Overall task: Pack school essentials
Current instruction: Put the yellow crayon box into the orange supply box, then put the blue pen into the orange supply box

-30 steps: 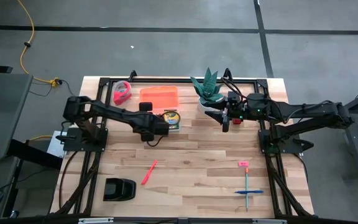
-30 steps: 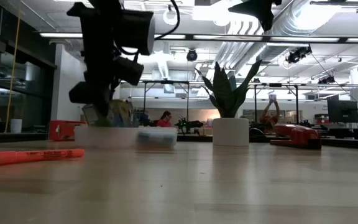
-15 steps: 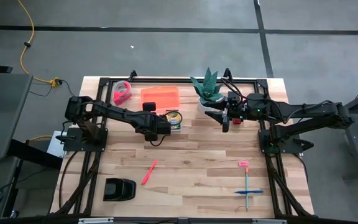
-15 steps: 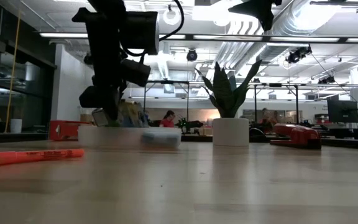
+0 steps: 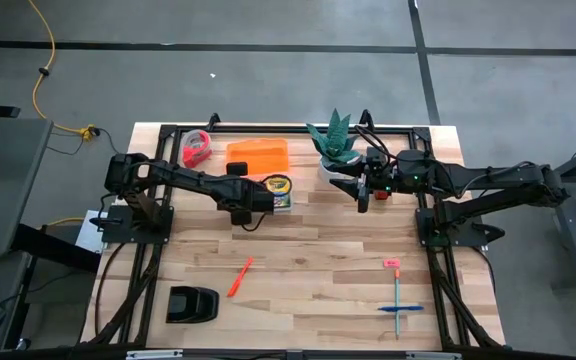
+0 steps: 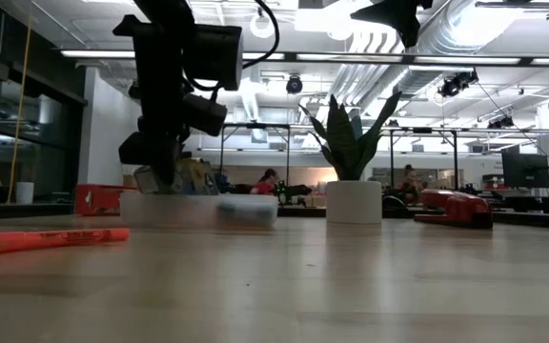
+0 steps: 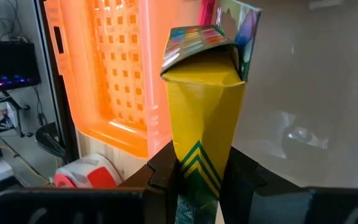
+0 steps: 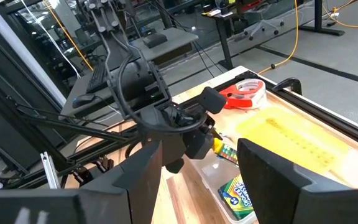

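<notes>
My left gripper opens next: it holds the crayon box (image 7: 205,112) within the clear container's rim, so the box would lie in the container.
My left gripper (image 5: 265,195) is shut on a yellow-and-green crayon box (image 7: 204,106) whose top flap stands open, over a clear shallow container (image 6: 198,208). A second crayon box (image 8: 238,196) lies inside that container. My right gripper (image 5: 364,200) hangs open beside the plant pot, touching nothing. Near the front of the table lie one orange-red stick (image 5: 240,277), a pink eraser (image 5: 392,263), and a teal pencil crossed by a blue pen (image 5: 398,306). I see no second stick. My left gripper pinches the crayon box between its two fingers at its closed lower end (image 7: 197,158), on the two broad faces. The box points away from the fingers with its open flap end farthest out. It is lifted clear above the container.
An orange basket (image 5: 258,155) and a red tape roll (image 5: 196,148) sit at the far edge, left of a potted plant (image 5: 336,140). A squat black object (image 5: 191,303) sits at the near left. The wood between stick and eraser is bare.
My left gripper has moved a little toward the far edge and the right, carrying the crayon box over the clear container. My right gripper has kept still.
</notes>
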Robot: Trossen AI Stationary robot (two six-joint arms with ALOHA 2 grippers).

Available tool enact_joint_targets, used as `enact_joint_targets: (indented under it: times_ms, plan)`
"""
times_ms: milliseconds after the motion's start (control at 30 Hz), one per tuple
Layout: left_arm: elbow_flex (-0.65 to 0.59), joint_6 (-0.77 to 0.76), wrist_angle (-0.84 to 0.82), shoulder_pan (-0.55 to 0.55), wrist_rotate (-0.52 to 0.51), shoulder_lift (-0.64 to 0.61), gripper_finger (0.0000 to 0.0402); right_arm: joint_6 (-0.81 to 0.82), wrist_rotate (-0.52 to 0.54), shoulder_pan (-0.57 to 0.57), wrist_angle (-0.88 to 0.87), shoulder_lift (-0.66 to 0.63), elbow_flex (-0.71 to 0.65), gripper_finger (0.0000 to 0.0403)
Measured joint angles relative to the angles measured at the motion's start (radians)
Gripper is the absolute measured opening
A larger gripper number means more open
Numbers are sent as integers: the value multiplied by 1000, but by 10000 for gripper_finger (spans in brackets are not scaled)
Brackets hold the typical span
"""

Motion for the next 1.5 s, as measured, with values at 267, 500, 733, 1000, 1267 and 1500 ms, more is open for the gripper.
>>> enact_joint_targets:
  times_ms: [267,500,733,1000,1267,1500]
  plan:
    - [0,14,2,24,31,-1,72,0,1,0,0,0,0,201]
    - [0,45,4,24,41,-1,110,8,1,0,0,0,0,201]
    - [0,44,3,24,32,-1,184,8,1,0,0,0,0,201]
    - [67,42,-24,22,151,-1,231,7,2,0,0,0,0,201]
    - [200,83,-111,23,198,-12,232,7,2,0,1,0,0,201]
    - [236,34,-93,26,259,-149,231,7,2,0,1,0,0,201]
